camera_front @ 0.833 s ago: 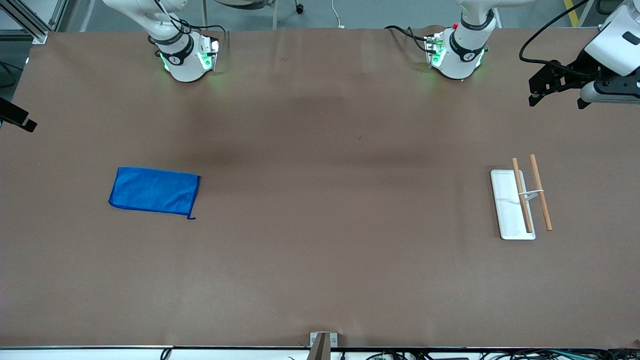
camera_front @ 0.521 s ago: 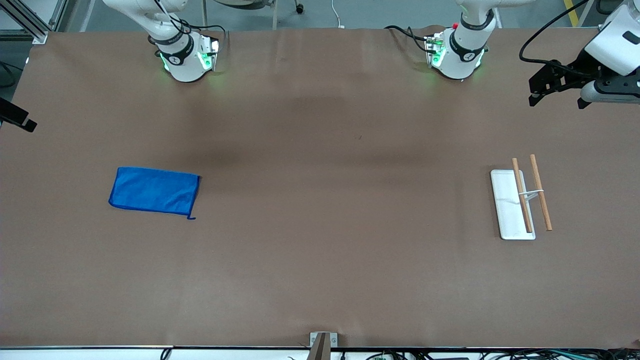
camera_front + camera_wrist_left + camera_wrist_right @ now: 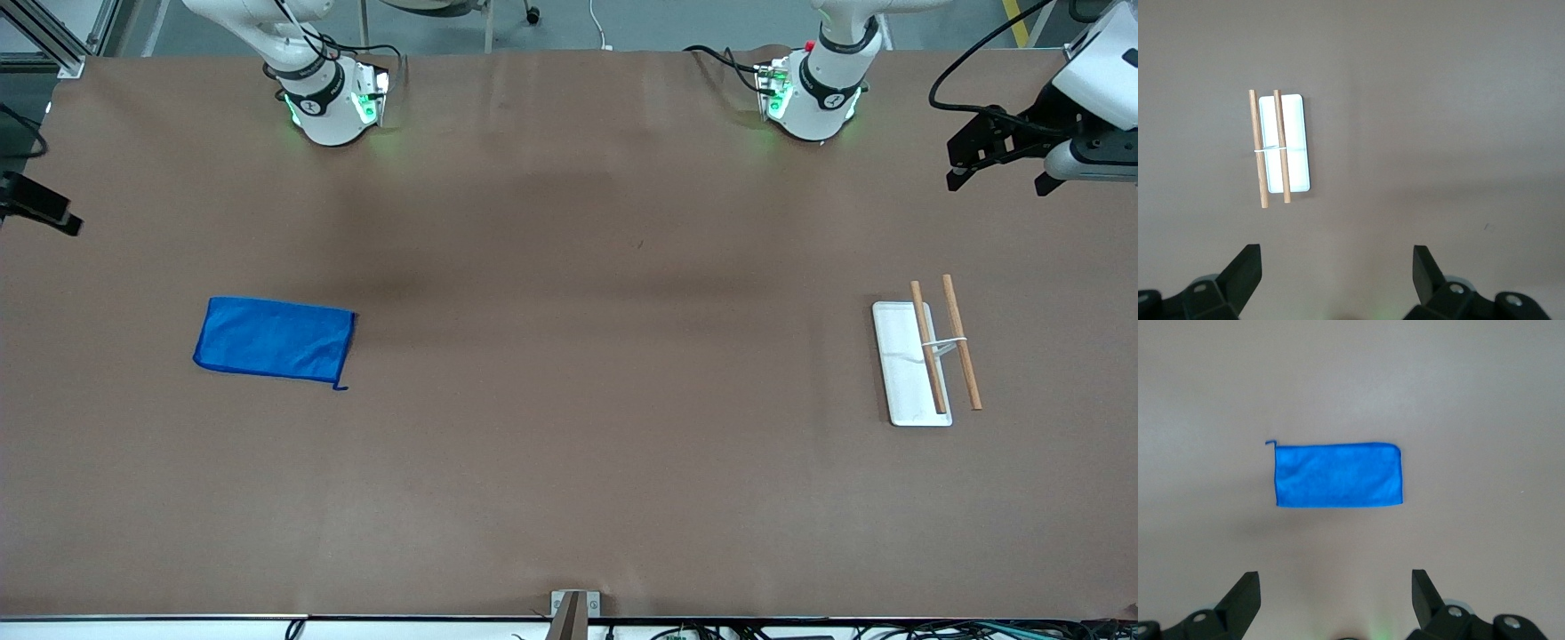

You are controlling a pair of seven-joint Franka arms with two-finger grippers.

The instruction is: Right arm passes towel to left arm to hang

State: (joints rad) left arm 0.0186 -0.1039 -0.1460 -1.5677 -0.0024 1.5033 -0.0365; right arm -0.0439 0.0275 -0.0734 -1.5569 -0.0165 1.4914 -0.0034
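My right gripper needs to reach the blue towel [image 3: 274, 340] and pick it up by the end opposite the corner loop, so the loop stays free for hanging.
The blue towel [image 3: 274, 340] lies flat on the brown table toward the right arm's end, its small corner loop [image 3: 339, 386] sticking out. It also shows in the right wrist view as the towel [image 3: 1338, 475]. My right gripper [image 3: 1336, 590] hangs open and empty high above the table, apart from the towel. Only a black part of the right hand [image 3: 40, 206] shows at the edge of the front view. My left gripper [image 3: 1000, 178] is open and empty in the air over the left arm's end of the table. The left gripper [image 3: 1337, 267] shows nothing between its fingers.
A small rack [image 3: 925, 356] with a white base and two wooden rods stands toward the left arm's end, also seen as the rack [image 3: 1279, 148]. The right arm's base [image 3: 329, 102] and the left arm's base [image 3: 813, 93] stand along the table's edge farthest from the front camera.
The left gripper has drifted slightly to the right. The black part of the right hand has edged a little further into view. The towel has not moved.
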